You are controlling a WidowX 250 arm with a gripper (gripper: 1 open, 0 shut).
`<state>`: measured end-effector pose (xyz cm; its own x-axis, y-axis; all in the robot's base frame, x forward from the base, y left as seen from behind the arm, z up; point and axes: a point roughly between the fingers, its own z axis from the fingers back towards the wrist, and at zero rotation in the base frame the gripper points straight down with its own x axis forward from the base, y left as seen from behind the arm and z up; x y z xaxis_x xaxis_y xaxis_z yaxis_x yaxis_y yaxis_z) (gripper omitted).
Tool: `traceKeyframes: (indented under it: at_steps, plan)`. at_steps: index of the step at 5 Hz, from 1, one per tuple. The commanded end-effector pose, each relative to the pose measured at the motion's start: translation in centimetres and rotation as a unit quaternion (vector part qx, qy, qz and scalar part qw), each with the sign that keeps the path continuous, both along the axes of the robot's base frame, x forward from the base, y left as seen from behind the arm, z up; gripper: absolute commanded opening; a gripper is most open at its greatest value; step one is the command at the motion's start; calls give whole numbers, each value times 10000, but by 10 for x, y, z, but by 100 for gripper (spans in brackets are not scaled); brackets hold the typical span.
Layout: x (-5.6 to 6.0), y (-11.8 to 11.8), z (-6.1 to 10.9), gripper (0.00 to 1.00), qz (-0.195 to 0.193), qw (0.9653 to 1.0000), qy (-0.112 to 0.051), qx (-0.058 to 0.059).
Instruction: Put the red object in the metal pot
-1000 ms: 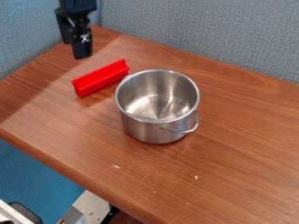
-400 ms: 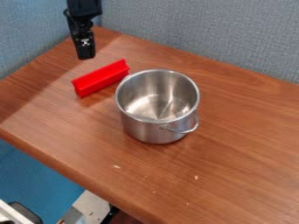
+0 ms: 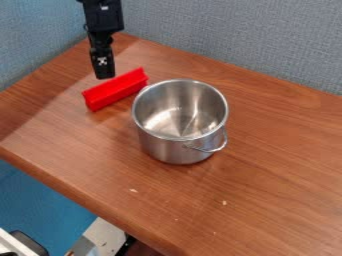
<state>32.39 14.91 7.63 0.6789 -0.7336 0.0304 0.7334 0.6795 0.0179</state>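
Note:
I need to grab the red object by its middle (image 3: 115, 89) with my gripper next. Then I can drop it into the metal pot (image 3: 182, 121).
The red object (image 3: 115, 88), a flat bright red block, lies on the wooden table (image 3: 80, 140) to the left of the metal pot (image 3: 182, 121). The shiny steel pot stands upright and empty, its small handle toward the front right. My black gripper (image 3: 102, 67) points down just behind and above the left half of the red block, a little apart from it. From this angle its fingers overlap, so the gap between them does not show. Nothing is held.
A blue-grey wall runs behind the table. The table's left and front edges drop off to a blue floor area. Bare wood lies in front of the pot and the block.
The gripper has come down and moved right toward the red block, and it has rolled somewhat about its own axis. Block and pot have not moved.

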Motion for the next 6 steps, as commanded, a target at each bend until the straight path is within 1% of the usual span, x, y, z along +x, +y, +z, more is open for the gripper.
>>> traceKeyframes:
  at_steps: [1,2,3,4,5,6]
  plan:
    - [7,-1,3,100,-132,9998,-134,60]
    - [8,-2,-4,100,-176,9998,-109,63]
    - [10,-4,-12,100,-203,9997,-56,81]
    - [13,-4,-20,100,-206,9998,22,71]
    - [15,-3,-24,0,-132,9999,36,73]
    - [23,1,-23,0,-14,9998,54,180]
